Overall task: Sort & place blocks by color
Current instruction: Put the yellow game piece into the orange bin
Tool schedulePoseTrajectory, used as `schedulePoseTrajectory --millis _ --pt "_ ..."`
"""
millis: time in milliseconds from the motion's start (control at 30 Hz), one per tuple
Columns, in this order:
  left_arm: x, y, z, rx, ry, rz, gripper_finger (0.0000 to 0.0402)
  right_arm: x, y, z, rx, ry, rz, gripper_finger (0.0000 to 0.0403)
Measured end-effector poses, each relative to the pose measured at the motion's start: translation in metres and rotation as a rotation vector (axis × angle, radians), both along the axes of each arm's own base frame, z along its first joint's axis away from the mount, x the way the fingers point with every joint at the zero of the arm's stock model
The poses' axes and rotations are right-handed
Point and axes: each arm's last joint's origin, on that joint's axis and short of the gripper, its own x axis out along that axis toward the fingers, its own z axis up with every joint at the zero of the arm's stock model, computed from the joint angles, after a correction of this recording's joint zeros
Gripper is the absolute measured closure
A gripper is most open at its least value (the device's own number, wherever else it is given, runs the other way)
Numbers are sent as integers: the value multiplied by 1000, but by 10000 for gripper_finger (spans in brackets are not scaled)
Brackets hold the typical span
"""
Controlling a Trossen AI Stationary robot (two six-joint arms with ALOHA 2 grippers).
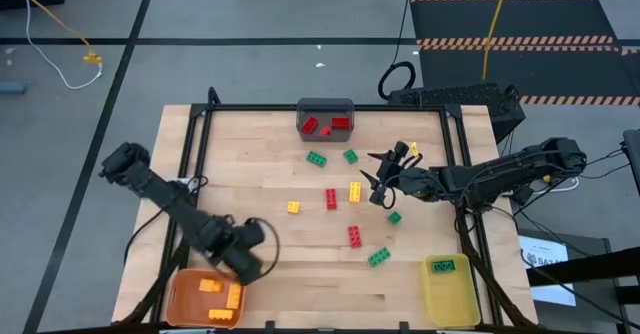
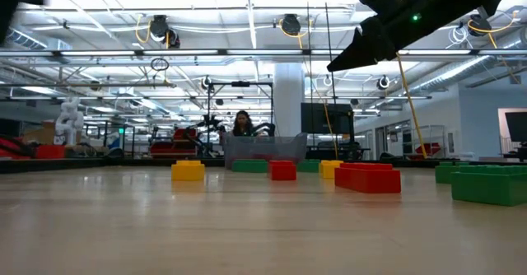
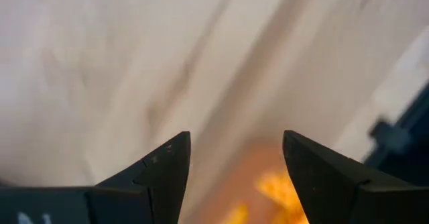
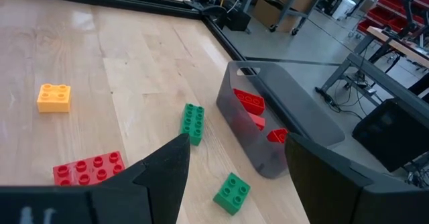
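Observation:
My left gripper is next going to pick up the small yellow block by its opposite sides, as it needs to do to sort the block into the orange bin (image 1: 190, 299).
Loose blocks lie flat on the wooden table: green ones (image 1: 316, 158) (image 1: 350, 156) (image 1: 394, 217) (image 1: 379, 257), red ones (image 1: 331, 199) (image 1: 354, 236), yellow ones (image 1: 354, 192) (image 1: 293, 207). My right gripper (image 1: 374, 179) (image 4: 234, 150) hangs open above the table's middle right, empty. In its wrist view, two green blocks (image 4: 192, 123) (image 4: 232, 192) lie ahead of the fingers. My left gripper (image 1: 252, 262) (image 3: 234, 150) is open and empty, raised beside the orange bin (image 1: 190, 299). That bin holds yellow blocks (image 1: 222, 296).
A gray bin (image 1: 326, 117) at the far edge holds red blocks (image 4: 249, 102). A yellow bin (image 1: 450, 292) at the near right corner holds one green block (image 1: 443, 267). A black frame (image 1: 195, 134) borders the tabletop. Bare wood lies at the far left and near middle.

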Motion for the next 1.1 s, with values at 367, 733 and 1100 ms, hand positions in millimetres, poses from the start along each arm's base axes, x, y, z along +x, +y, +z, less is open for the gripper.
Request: schedulePoseTrajectory --millis 367,733,1100 --pt "55 84 -12 154 -38 -143 163 0 0 0 -2 5 1 170" --pt "95 130 -70 200 125 -426 163 -1 0 -1 -5 16 1 170" --pt "110 156 -78 249 67 -560 163 -1 0 -1 -9 20 3 170"
